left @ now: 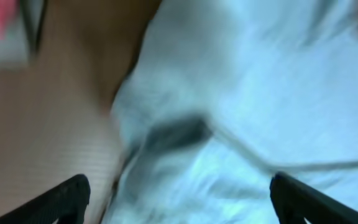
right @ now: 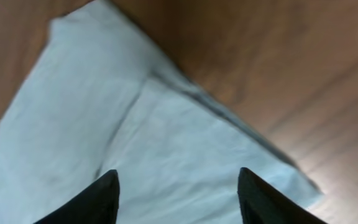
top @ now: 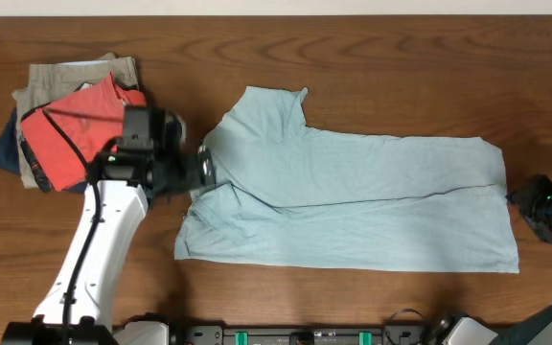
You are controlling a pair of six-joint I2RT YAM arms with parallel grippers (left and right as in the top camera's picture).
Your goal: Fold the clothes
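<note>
I should next use my left gripper to grab the protruding sleeve and collar part of the light-blue garment by its far edge, so that I can fold the garment lengthwise.
The pale light-blue garment (top: 353, 196) lies spread across the middle of the wooden table, partly folded lengthwise with a sleeve and collar part sticking up at its upper left. My left gripper (top: 207, 165) is at the garment's left edge; in the left wrist view the fingers (left: 179, 193) are wide apart over the blurred blue cloth (left: 247, 93), holding nothing. My right gripper (top: 523, 199) is at the garment's right edge; in the right wrist view its fingers (right: 178, 186) are open above the cloth's folded corner (right: 166, 143).
A stack of folded clothes sits at the far left: a red-orange T-shirt (top: 70, 125) on khaki (top: 70, 77) and navy (top: 6, 144) garments, right behind my left arm. Bare wood (top: 401, 67) lies behind the garment.
</note>
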